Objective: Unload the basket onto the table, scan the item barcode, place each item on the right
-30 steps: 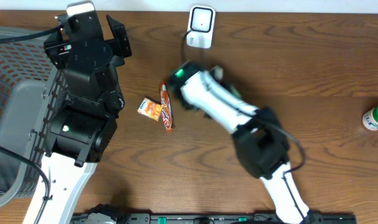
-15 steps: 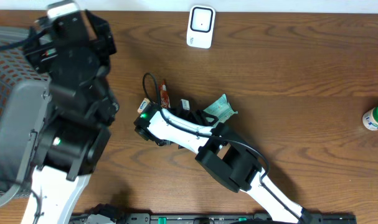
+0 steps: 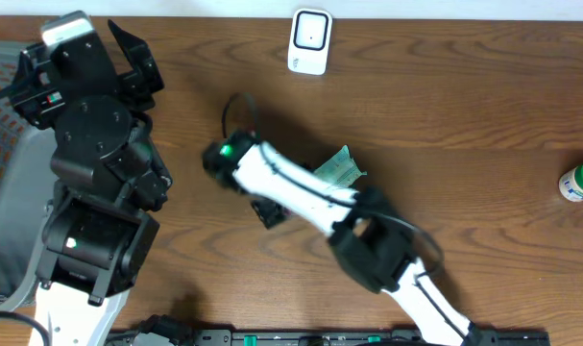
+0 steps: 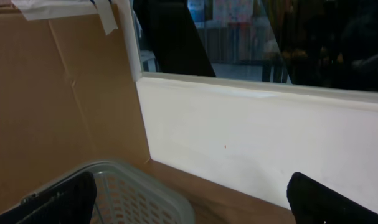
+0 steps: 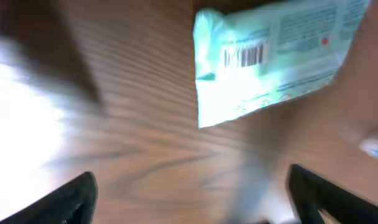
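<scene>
I will reach the pale green packet [image 5: 276, 56] with my right gripper and grab it near the packet's end away from the barcode [image 5: 331, 38]. The barcode will stay uncovered to scan.
A pale green packet [image 3: 340, 171] lies flat on the wooden table, just right of my right arm [image 3: 291, 185]. The right wrist view shows the packet [image 5: 276, 56] barcode-up [image 5: 243, 56] at the top of the picture. My right gripper [image 5: 192, 196] is open over bare table short of it, holding nothing. The white scanner [image 3: 310, 41] stands at the table's far edge. At the far left, my left gripper [image 4: 192, 202] is open and empty, raised above a basket and facing the wall.
A grey mesh basket [image 3: 1, 183] sits at the left edge, its rim [image 4: 136, 186] below the left fingers. A green-capped bottle [image 3: 581, 181] stands at the far right. My right arm covers the table's middle.
The right gripper went from shut to open and the green packet now lies free on the table. The right arm swung across the middle, covering the orange packets. The left arm shifted left.
</scene>
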Tool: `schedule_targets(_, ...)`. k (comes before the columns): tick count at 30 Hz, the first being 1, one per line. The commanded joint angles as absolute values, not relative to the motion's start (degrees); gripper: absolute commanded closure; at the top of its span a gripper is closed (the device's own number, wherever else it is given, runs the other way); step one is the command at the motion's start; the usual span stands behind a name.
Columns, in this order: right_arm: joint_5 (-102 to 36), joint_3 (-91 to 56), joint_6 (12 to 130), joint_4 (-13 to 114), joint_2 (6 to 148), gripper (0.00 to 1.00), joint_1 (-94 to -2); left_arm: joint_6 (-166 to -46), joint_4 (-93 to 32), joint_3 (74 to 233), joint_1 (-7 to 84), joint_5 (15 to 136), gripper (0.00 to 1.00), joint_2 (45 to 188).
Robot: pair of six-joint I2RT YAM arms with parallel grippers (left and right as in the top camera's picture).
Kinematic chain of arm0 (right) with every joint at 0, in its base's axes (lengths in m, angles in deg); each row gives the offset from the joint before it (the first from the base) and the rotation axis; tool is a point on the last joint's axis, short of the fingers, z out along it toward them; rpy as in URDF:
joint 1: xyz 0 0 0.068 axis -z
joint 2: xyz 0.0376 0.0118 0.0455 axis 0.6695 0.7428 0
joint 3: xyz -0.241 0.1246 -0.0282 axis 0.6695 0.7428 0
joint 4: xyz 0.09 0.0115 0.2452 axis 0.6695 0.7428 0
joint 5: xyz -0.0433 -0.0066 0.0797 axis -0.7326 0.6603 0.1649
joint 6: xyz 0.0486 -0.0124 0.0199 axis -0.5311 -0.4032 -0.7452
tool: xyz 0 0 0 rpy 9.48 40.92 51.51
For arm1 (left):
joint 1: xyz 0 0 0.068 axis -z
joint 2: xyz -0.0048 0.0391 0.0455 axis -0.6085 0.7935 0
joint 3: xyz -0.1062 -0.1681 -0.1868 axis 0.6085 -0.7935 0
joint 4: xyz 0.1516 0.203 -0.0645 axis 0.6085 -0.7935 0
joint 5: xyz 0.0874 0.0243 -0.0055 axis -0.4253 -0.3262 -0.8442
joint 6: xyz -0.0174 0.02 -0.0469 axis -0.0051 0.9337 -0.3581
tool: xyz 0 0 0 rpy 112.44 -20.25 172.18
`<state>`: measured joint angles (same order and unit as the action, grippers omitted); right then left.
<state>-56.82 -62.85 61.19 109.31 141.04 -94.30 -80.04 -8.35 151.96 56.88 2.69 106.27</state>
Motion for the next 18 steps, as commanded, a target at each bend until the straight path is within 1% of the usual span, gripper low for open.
schedule_targets(1,-38.7,-65.5,76.1,107.3,133.6,0.01,-87.7,-80.2,-8.3,151.7,56.8,1.8,0.02,106.5)
schedule_targets(3,-30.4,-65.5,83.6,106.9,132.4,0.01,-83.0,-81.4,-8.5,151.7,56.8,2.2,0.02,106.5)
schedule_targets(6,-17.1,-65.0,98.3,107.7,132.6,0.01,-74.5,-81.8,-9.0,151.7,56.8,2.6,0.02,106.6)
schedule_targets(8,-11.9,-63.5,106.6,107.4,132.8,0.01,-69.7,-84.0,-9.4,151.7,56.8,2.6,0.02,106.7)
schedule_targets(12,-12.2,-59.5,108.0,103.6,132.8,0.01,-62.1,-85.1,-9.8,151.5,56.8,2.6,0.02,107.2)
schedule_targets(18,-14.7,-53.5,110.2,99.2,132.8,0.01,-56.5,-85.1,-9.8,151.5,56.8,2.6,0.02,108.6)
